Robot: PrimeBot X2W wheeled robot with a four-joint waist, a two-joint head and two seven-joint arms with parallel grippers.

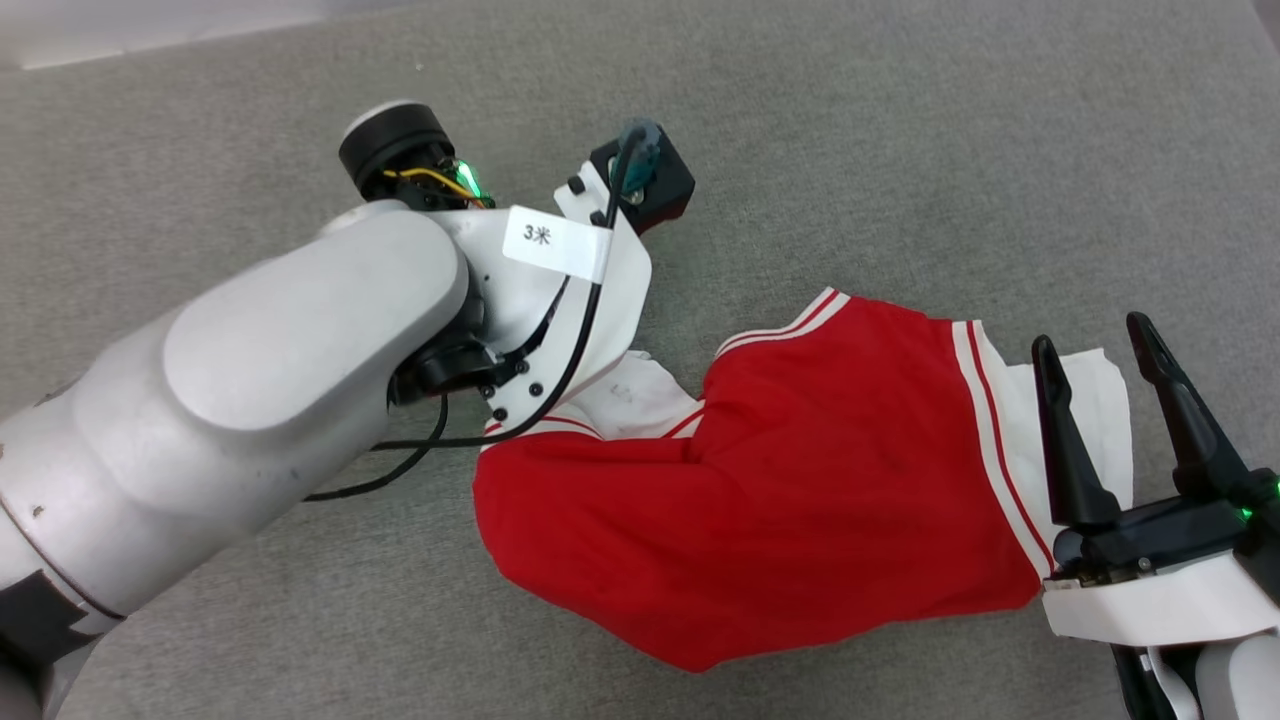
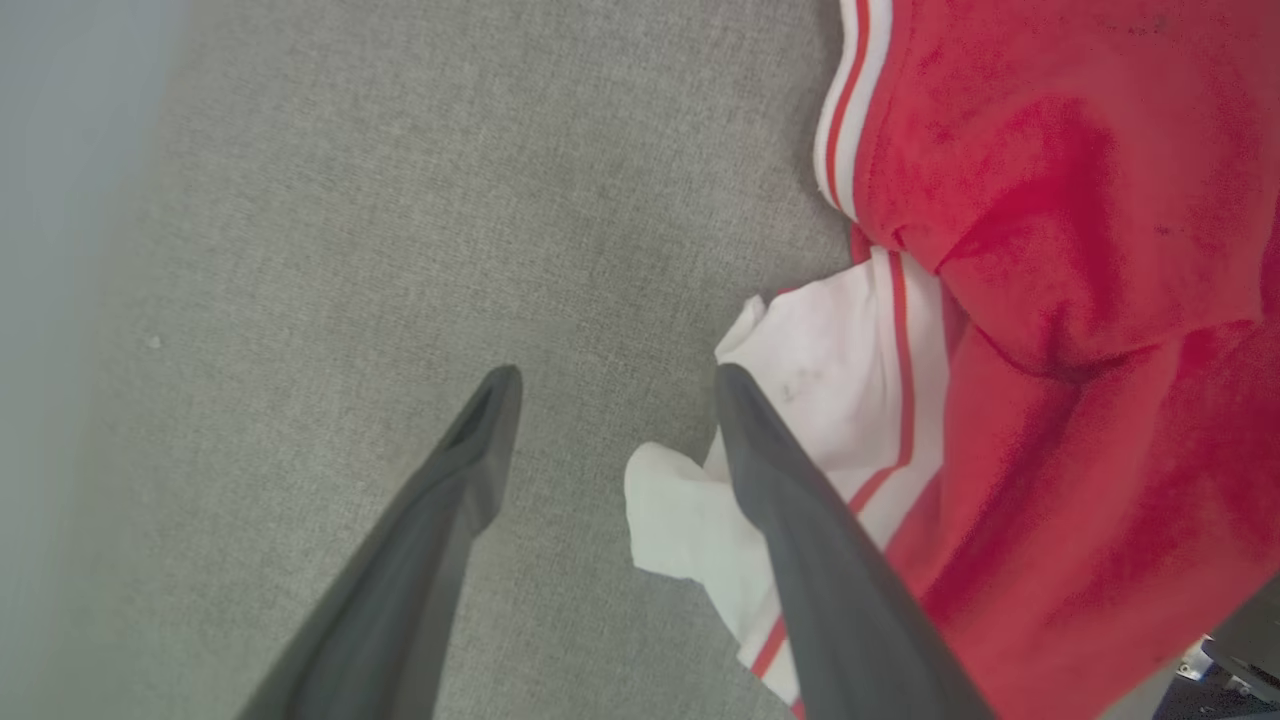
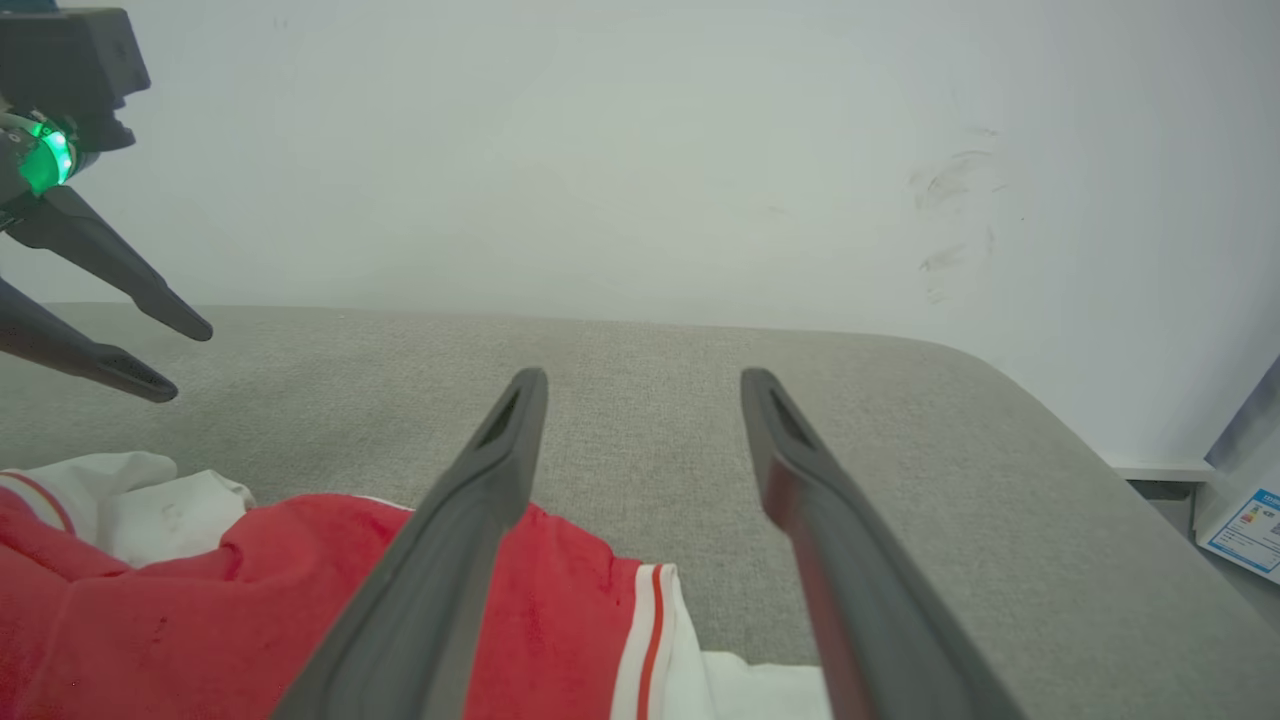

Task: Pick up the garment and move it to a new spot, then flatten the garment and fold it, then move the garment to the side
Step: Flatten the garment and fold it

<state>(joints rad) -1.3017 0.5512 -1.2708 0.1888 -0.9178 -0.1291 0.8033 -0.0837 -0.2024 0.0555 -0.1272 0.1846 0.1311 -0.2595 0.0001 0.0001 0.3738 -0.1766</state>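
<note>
I should next grab the garment with my left gripper by the white sleeve's bunched edge (image 2: 674,504). That edge sticks up in loose folds, while the red body lies slack.
The garment (image 1: 800,480) lies crumpled on the grey cushioned surface (image 1: 900,150), red side up, with no lettering visible. A white sleeve (image 1: 640,395) sticks out at its left and another white sleeve (image 1: 1105,400) at its right, both edged with red-white striped trim. My left arm reaches in from the left, wrist above the left sleeve. My left gripper (image 2: 610,375) is open, one finger (image 2: 800,520) over that sleeve (image 2: 830,380), holding nothing. From the lower right, my right gripper (image 1: 1092,335) stands open above the right sleeve, empty. The left gripper (image 3: 180,360) also shows in the right wrist view, above the cloth (image 3: 200,600).
The grey surface extends well beyond the garment on all sides. Its far edge meets a white wall (image 3: 640,150), and its right corner is rounded (image 3: 1000,370). A printed label or paper (image 3: 1250,520) sits beyond that corner.
</note>
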